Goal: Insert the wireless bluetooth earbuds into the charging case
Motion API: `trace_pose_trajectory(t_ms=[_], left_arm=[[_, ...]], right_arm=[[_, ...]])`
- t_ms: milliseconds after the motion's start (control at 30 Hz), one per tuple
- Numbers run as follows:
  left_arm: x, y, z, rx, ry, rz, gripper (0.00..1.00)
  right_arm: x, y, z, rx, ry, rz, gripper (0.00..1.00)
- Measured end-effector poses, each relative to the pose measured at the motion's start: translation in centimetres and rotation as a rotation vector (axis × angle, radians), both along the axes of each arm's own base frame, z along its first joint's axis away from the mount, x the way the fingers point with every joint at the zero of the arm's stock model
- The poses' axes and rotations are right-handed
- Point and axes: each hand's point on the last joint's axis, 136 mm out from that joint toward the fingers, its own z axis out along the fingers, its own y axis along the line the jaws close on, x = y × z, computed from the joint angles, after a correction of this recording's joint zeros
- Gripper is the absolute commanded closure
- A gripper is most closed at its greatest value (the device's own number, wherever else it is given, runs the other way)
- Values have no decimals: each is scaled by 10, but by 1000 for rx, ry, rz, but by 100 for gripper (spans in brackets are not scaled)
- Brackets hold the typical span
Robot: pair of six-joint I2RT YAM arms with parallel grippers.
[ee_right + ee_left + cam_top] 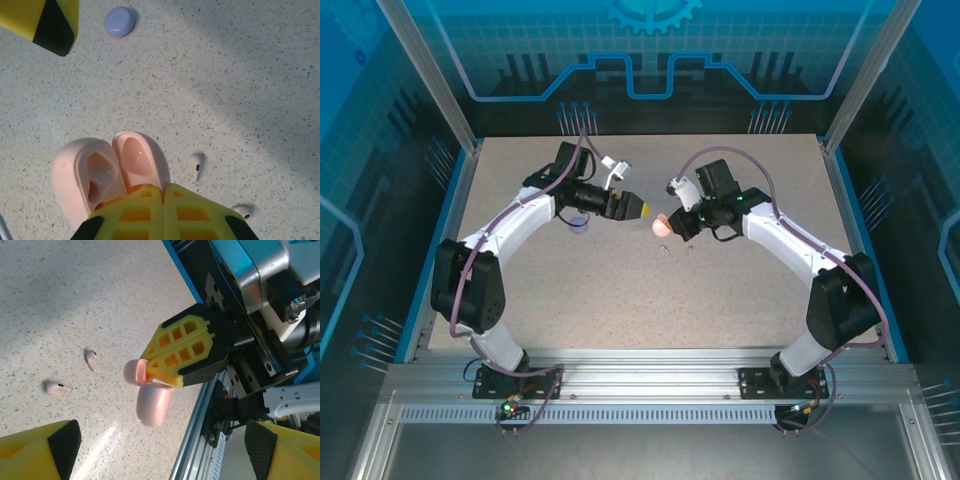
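Note:
I will grab the charging case's base (pixel 660 229) (pixel 154 405) next with my left gripper. The case's lid then stays open and its hollows stay clear, so the earbuds can go in.
My right gripper (pixel 164 192) is shut on the hinge end of an open pale pink charging case (pixel 90 172), and holds it well above the table. The case's lid (pixel 137 156) is swung up, and both of its cavities look empty. Two pale pink earbuds (pixel 197 166) (pixel 243 210) lie on the table right of the case, apart from it. From the left wrist, the same case (pixel 152 401) hangs from the right gripper (pixel 175 354), with the buds (pixel 91 359) (pixel 56 387) beyond. My left gripper (pixel 162 440) is open and holds nothing, close to the case (pixel 661 226). The purple buds are out of view.
A shut purple case (pixel 119 21) lies on the table under my left arm (pixel 578 224). A blue rail (pixel 200 405) borders the speckled table (pixel 620 300).

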Motion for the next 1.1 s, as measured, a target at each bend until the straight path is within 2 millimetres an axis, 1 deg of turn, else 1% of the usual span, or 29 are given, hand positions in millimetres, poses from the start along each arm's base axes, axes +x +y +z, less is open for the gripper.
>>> trace_pose_trajectory(t_ms=[133, 267, 400, 567, 800, 1033, 1100], left_arm=[[-10, -8, -6, -17, 32, -54, 23], [-21, -16, -11, -29, 61, -101, 29], [-27, -20, -11, -43, 73, -130, 32], [-32, -21, -9, -56, 86, -153, 42], [-30, -30, -12, -57, 99, -190, 47], [-36, -32, -13, -51, 112, -212, 49], [-36, -32, -13, -51, 114, -215, 51]], right_arm=[[-7, 3, 1, 10, 21, 27, 100], [-10, 8, 12, 35, 28, 54, 100], [-12, 12, 21, 57, 25, 71, 100], [-16, 17, 26, 67, 33, 90, 100], [-20, 25, 37, 70, 17, 118, 100], [-21, 24, 37, 64, 18, 124, 100], [-21, 24, 37, 63, 17, 126, 100]])
